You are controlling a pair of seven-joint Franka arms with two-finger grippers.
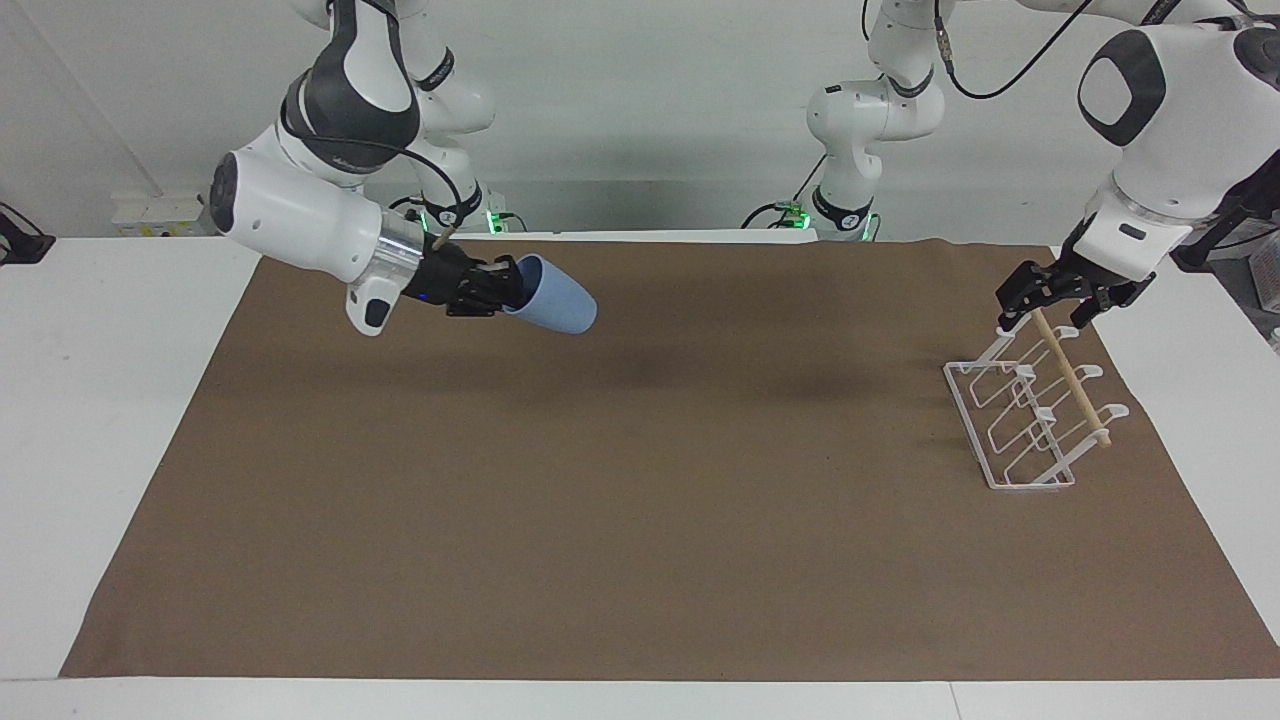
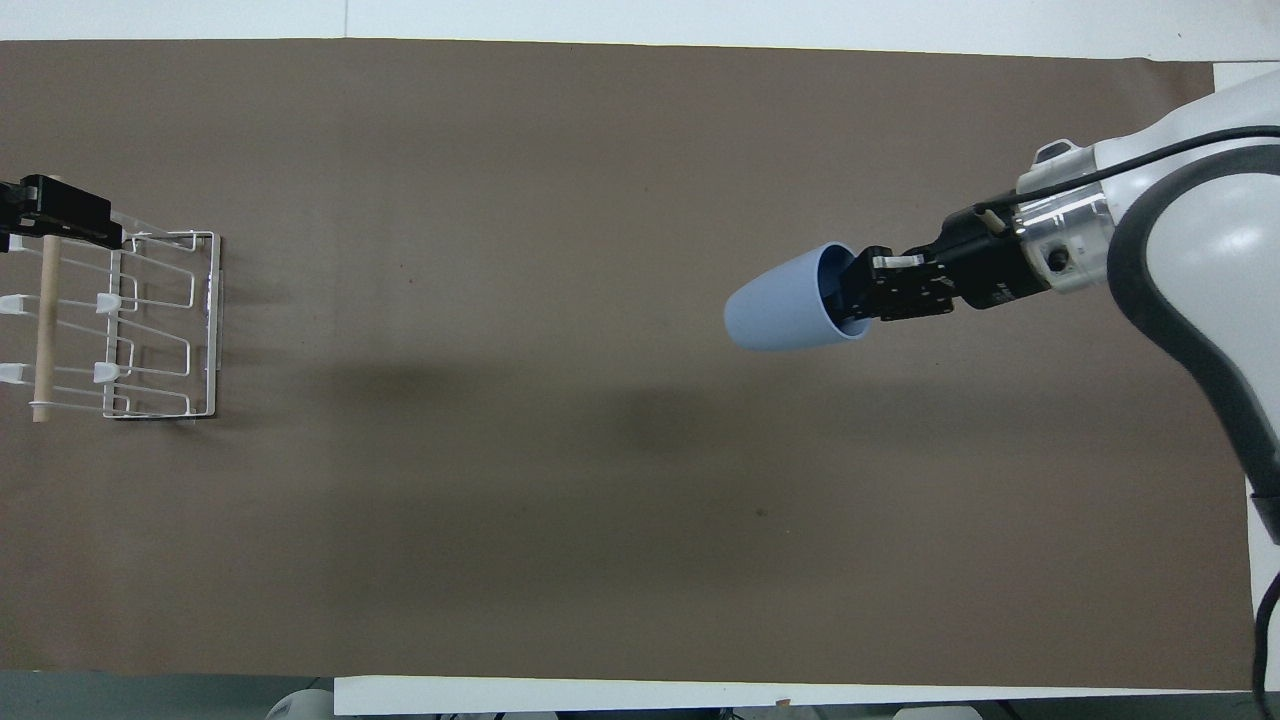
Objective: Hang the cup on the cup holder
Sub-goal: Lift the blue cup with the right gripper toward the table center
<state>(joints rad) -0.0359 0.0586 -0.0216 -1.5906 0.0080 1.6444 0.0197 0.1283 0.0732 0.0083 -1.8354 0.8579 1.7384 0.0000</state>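
The light-blue cup's opening [image 2: 834, 266] needs to stay free so the cup can hang on the cup holder, so my left gripper needs to grab the cup by its closed end [image 2: 744, 318].
The light-blue cup [image 1: 555, 300] is held on its side in the air over the brown mat, toward the right arm's end; its base points toward the left arm's end. My right gripper [image 1: 500, 287] is shut on its rim, one finger inside the mouth. In the overhead view the cup [image 2: 780, 312] and the right gripper [image 2: 860, 290] show the same grip. The white wire cup holder [image 1: 1030, 487] stands at the left arm's end, with its wooden dowel [image 1: 1072, 382] on top. My left gripper [image 1: 1050, 312] is open astride the dowel's end nearer the robots. It also shows in the overhead view [image 2: 50, 222], over the cup holder [image 2: 212, 320].
A brown mat [image 1: 640, 520] covers most of the white table [image 1: 90, 420]. Nothing else lies on the mat between the cup and the cup holder.
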